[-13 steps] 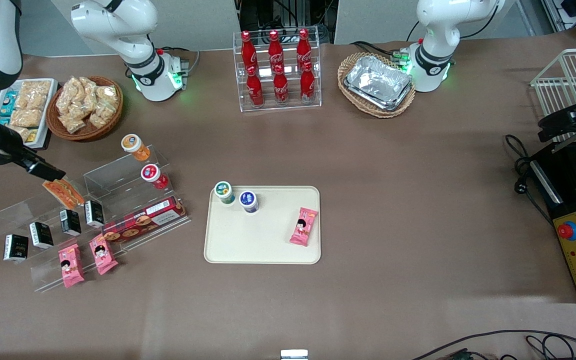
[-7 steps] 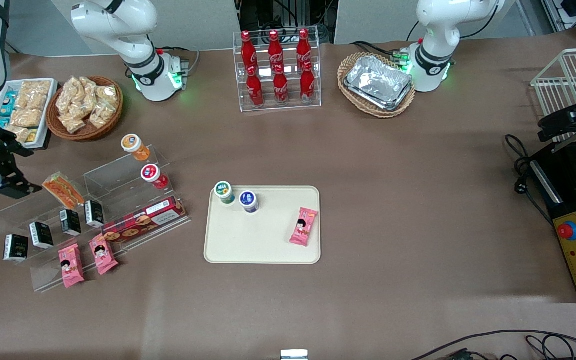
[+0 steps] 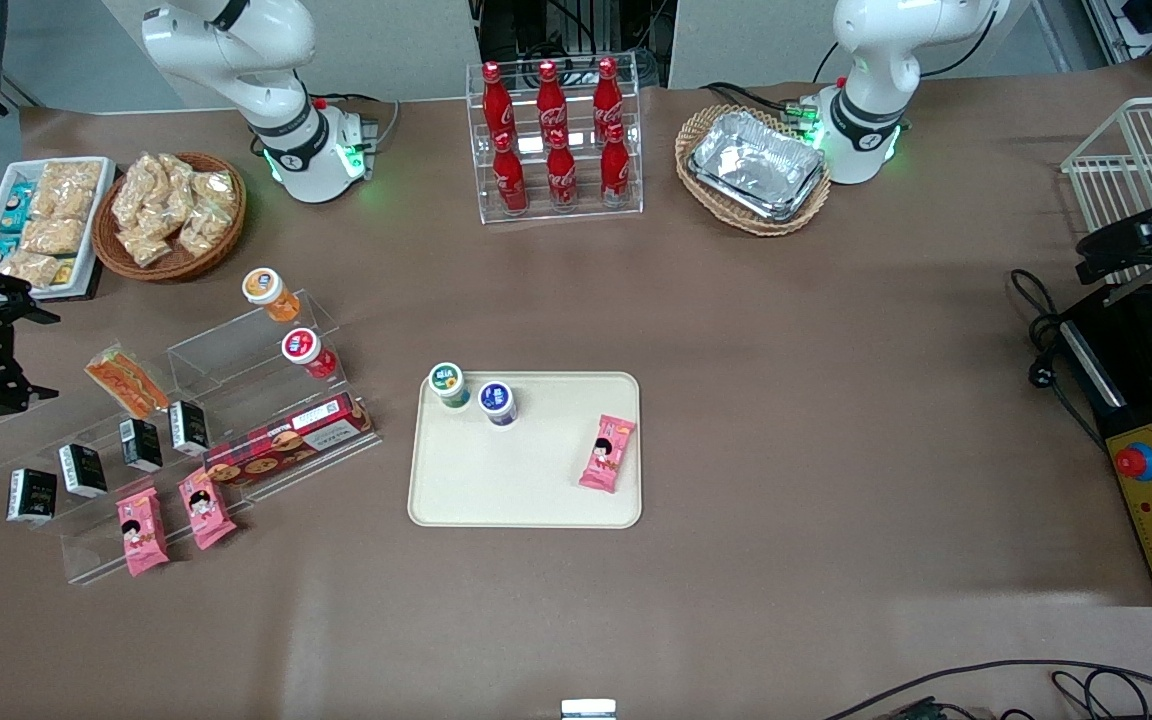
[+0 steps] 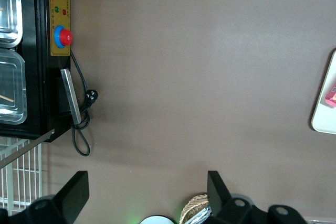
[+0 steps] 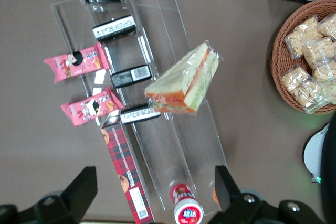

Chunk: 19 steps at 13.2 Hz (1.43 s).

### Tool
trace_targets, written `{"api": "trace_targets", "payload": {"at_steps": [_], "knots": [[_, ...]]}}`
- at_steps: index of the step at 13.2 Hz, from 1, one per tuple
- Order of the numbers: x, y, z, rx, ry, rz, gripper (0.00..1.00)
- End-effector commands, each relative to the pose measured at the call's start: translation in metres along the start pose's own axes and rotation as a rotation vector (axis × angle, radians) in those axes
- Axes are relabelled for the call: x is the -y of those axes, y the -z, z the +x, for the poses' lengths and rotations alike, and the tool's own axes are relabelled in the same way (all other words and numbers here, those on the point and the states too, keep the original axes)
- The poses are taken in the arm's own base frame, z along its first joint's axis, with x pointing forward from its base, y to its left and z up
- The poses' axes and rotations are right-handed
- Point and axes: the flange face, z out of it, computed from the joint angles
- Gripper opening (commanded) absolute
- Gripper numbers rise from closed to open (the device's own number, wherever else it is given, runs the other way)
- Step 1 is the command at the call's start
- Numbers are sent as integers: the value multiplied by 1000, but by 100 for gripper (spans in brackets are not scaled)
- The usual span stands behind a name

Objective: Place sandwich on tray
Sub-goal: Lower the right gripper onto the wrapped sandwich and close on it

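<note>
The robot will next place the wrapped sandwich on the tray (image 3: 524,468), so its right gripper needs to grab the sandwich by its wedge body (image 3: 126,382).
The sandwich (image 3: 126,382), a wrapped wedge with orange-red and green filling, lies on the top step of a clear acrylic shelf (image 3: 236,365). It also shows in the right wrist view (image 5: 184,85). My right gripper (image 3: 36,355) is open and empty, beside the sandwich toward the working arm's end of the table and apart from it. In the right wrist view the gripper (image 5: 153,195) hovers above the shelf with its jaws wide apart. The cream-beige tray (image 3: 526,480) lies mid-table and holds two small lidded cups (image 3: 450,384) and a pink snack packet (image 3: 607,453). The tray's edge also shows in the left wrist view (image 4: 325,119).
The shelf also carries black packets (image 3: 141,444), a red plaid box (image 3: 286,447), pink packets (image 3: 204,508) and two small jars (image 3: 308,352). A wicker snack basket (image 3: 171,215) and a white snack tray (image 3: 46,220) stand farther from the camera. Cola bottles (image 3: 553,140) and foil trays (image 3: 756,165) stand at the back.
My gripper has drawn back from the sandwich toward the working arm's end of the table and stands open. The sandwich stays on the shelf.
</note>
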Motion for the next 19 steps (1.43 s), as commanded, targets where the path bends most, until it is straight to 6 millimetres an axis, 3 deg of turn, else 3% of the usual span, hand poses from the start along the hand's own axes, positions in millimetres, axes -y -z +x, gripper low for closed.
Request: {"api": "trace_targets", "payload": {"at_steps": [1,4,7,11,14,19], "knots": [[6,-6,16,8,-96,15,100],[5,-24,33,12,-153,-3,100],[0,-50,54,12,-398,26,100],[-12,-85,70,47,-591,42,100],[-18,-105,68,75,-633,14,100],[-46,-134,55,97,-687,14,100]]}}
